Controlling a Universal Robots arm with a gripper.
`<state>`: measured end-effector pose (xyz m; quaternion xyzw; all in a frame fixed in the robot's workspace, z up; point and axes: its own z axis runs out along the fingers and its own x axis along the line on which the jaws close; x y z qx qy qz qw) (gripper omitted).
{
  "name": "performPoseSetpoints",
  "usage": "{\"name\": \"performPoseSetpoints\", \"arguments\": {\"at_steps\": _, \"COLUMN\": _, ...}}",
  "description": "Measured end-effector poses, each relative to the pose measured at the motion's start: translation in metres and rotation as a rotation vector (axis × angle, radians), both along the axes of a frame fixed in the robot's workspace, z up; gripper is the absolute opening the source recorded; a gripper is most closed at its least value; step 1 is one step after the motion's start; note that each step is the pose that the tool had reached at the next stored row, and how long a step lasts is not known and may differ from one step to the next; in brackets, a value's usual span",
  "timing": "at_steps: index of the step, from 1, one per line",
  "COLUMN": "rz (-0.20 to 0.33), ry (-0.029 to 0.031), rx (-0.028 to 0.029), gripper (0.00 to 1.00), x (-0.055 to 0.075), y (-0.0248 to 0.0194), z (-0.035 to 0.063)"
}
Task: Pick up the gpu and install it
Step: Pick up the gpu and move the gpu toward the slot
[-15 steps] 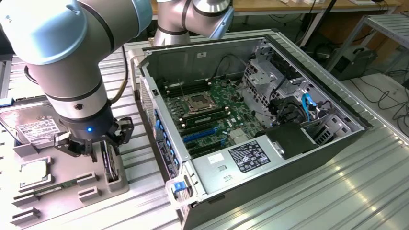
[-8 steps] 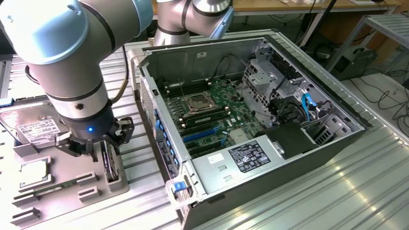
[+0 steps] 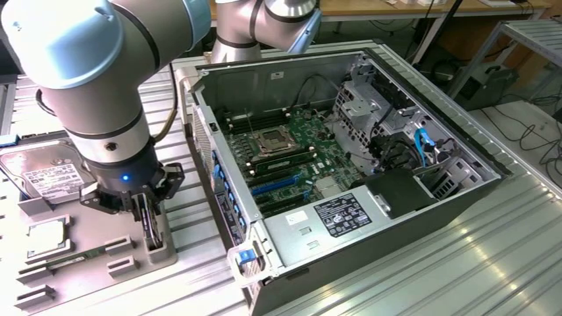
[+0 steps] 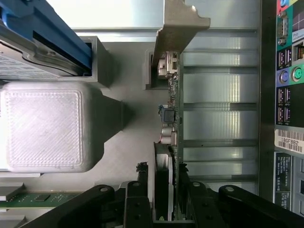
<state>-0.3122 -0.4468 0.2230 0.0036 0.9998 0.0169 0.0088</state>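
Note:
I will grab the GPU by its heatsink end next with my gripper. That leaves the GPU's metal bracket free to go into the computer case.
The gpu stands edge-on in a slot of the grey holder tray at the exterior view's left, beside the open computer case. My gripper reaches straight down over it, one finger on each side of the card. In the wrist view the gpu runs as a thin strip with a silvery metal bracket at its far end. The gripper straddles its near end. The black fingers stand open, close against both faces of the card, with slim gaps left.
On the tray lie a silver hard drive, a square processor chip and a memory stick. The motherboard lies exposed inside the case. The case's rear port panel stands close beside the gpu.

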Motion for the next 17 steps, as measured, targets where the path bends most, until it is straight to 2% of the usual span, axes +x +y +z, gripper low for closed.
{"name": "performPoseSetpoints", "arguments": {"at_steps": 6, "rz": 0.0, "ry": 0.0002, "rx": -0.0002, "gripper": 0.35, "x": 0.0002, "y": 0.0, "z": -0.0001}}
{"name": "performPoseSetpoints", "arguments": {"at_steps": 7, "rz": 0.0, "ry": 0.0002, "rx": -0.0002, "gripper": 0.27, "x": 0.0002, "y": 0.0, "z": -0.0001}}
{"name": "performPoseSetpoints", "arguments": {"at_steps": 17, "rz": 0.0, "ry": 0.0, "rx": 0.0, "gripper": 0.27, "x": 0.0004, "y": 0.0, "z": -0.0004}}
